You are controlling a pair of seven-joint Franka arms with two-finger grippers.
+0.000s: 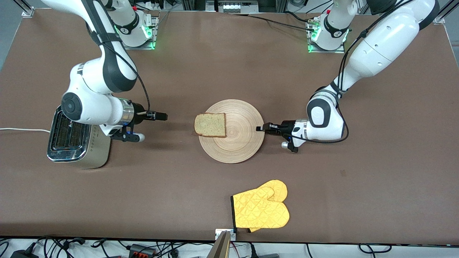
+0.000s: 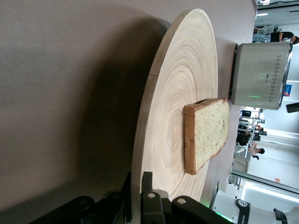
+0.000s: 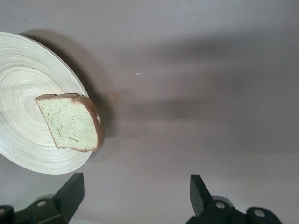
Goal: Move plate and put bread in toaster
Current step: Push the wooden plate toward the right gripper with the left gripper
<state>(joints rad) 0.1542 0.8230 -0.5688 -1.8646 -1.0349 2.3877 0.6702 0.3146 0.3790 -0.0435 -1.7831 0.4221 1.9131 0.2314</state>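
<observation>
My left gripper holds the plate [image 1: 239,143] [image 2: 180,93] low over the table, so the plate would lie flat. It is now time for my left gripper to open.
The round light-wood plate [image 1: 239,143] lies mid-table. My left gripper [image 1: 259,129] is shut on its rim at the left arm's end; in the left wrist view the fingers [image 2: 147,184] pinch the plate [image 2: 180,93] edge. The bread [image 1: 210,125] rests on the plate's rim toward the right arm's end and overhangs it slightly. My right gripper [image 1: 163,116] hangs open and holds nothing, over bare table between the toaster [image 1: 73,139] and the plate. The right wrist view shows the bread [image 3: 70,123] on the plate [image 3: 23,79], ahead of the open gripper [image 3: 135,189]. The left wrist view shows bread [image 2: 205,133] and toaster [image 2: 259,74].
A yellow quilted oven mitt [image 1: 261,209] lies near the table's front edge, nearer the camera than the plate. The toaster's white cord [image 1: 21,129] runs off the table's end. The right arm's elbow hangs above the toaster.
</observation>
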